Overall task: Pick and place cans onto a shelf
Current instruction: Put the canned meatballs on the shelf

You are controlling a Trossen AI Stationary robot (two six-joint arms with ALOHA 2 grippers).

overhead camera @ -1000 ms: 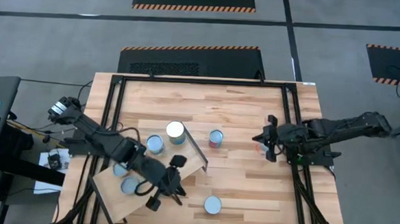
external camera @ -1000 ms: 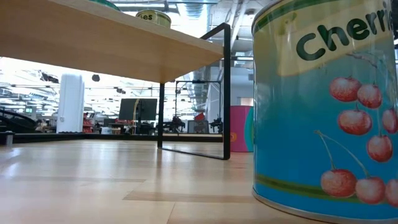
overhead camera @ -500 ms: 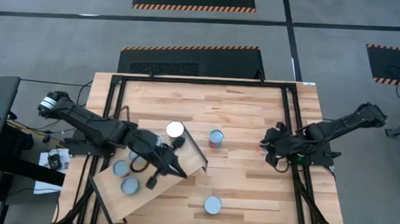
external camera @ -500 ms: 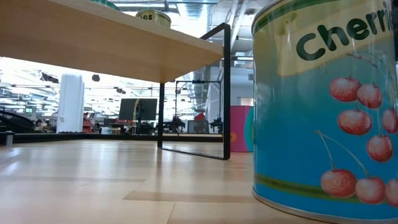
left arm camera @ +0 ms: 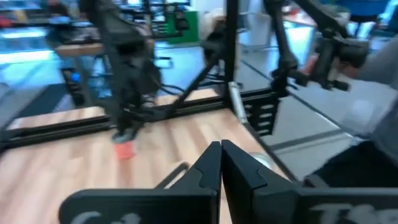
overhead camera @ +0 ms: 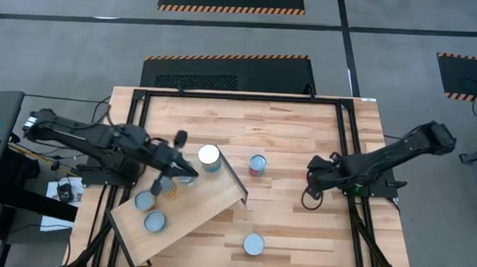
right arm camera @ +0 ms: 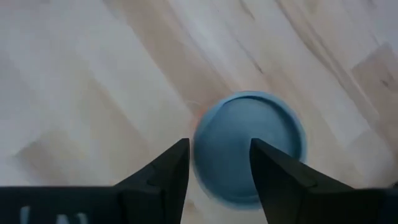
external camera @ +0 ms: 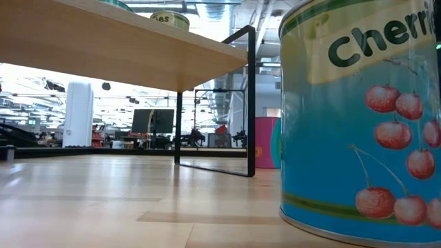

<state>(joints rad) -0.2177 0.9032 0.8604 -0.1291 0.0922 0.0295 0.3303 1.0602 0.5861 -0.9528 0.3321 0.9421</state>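
I will next grab the red-sided can's pale blue rim with my right gripper, so that I can set the can on the shelf.
The shelf, a light-wood plank, stands slanted at the table's near left. It carries two cans and an orange-sided one. A white-topped can stands at its far corner. Two more cans stand on the table. My left gripper is shut and holds nothing, above the shelf's far edge. My right gripper points down, open, over a small red-sided can with a pale blue top. Its fingers stand above the can.
A black frame borders the tabletop. The low view is filled on its right by a large cherry-labelled can. The shelf's underside and its dark leg are on that view's left. Bare wood lies between the shelf and my right gripper.
My left gripper has drawn back from the shelf's near end toward the table's far left, levelling out, and stays shut. The cans on the shelf still show. My right gripper has tipped downward, rolled, and sunk over the small red-sided can.
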